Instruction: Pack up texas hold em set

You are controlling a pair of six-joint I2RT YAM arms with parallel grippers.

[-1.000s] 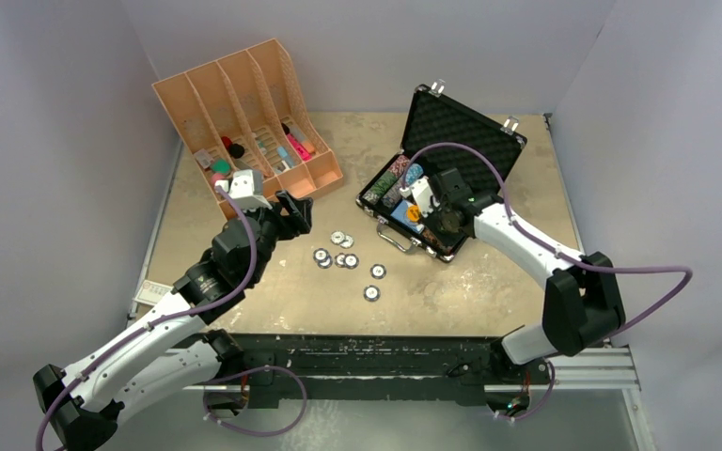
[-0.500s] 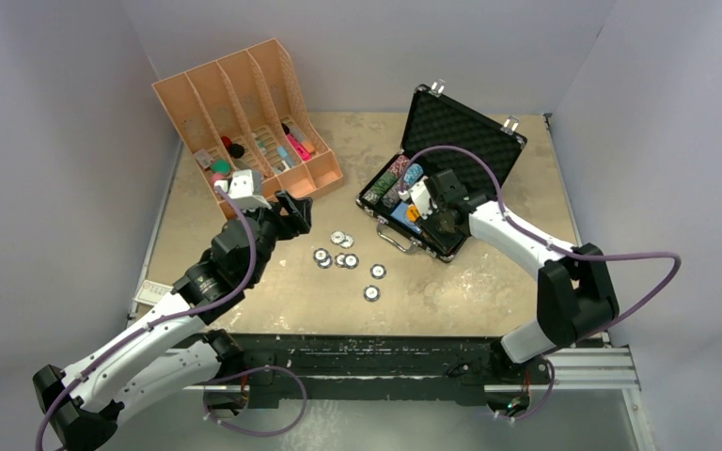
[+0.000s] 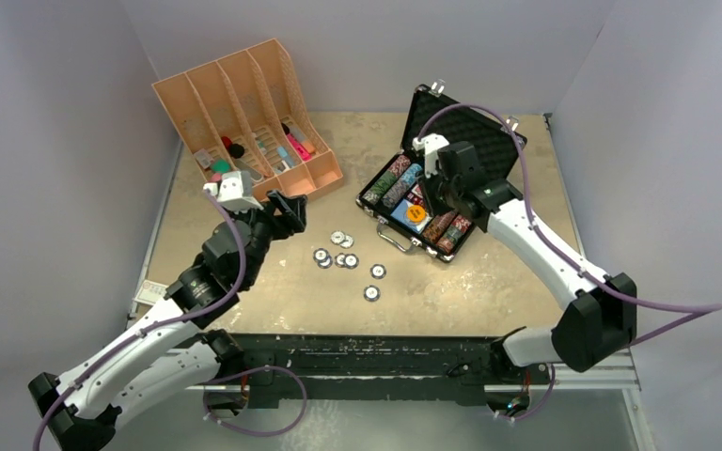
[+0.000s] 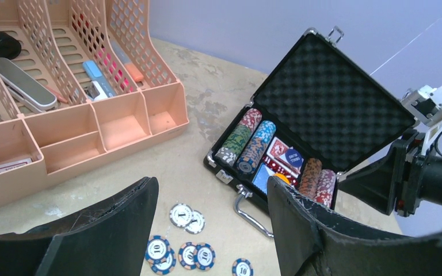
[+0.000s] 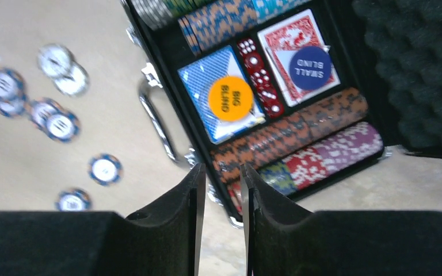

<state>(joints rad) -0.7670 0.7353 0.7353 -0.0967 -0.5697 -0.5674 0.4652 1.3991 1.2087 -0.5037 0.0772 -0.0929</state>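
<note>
I should leave the orange chip where it is, because it already lies in the case on the blue cards, while the loose chips on the table still need to be packed.
The black briefcase (image 3: pixel 475 141) lies open at the back right, its foam lid (image 4: pixel 334 103) upright. Its tray holds rows of striped chips (image 5: pixel 299 129), a blue deck under a yellow button (image 5: pixel 229 98), a red deck under a blue button (image 5: pixel 309 67), and red dice. Several loose chips (image 3: pixel 343 258) lie on the table left of the silver handle (image 5: pixel 155 123); they also show in the left wrist view (image 4: pixel 187 253). My right gripper (image 3: pixel 435 199) hangs above the tray's back part, by the lid, jaws a narrow gap apart, empty. My left gripper (image 3: pixel 291 214) is wide open and empty above the loose chips (image 4: pixel 212 185).
An orange slotted organiser (image 3: pixel 244 103) with small items stands at the back left, close to my left gripper (image 4: pixel 92 115). Grey walls close in the table on three sides. A white label lies at the table's left front edge (image 3: pixel 153 291).
My right gripper has risen out of the case tray and drawn back toward the lid. My left arm has lifted slightly. The loose chips have not moved.
</note>
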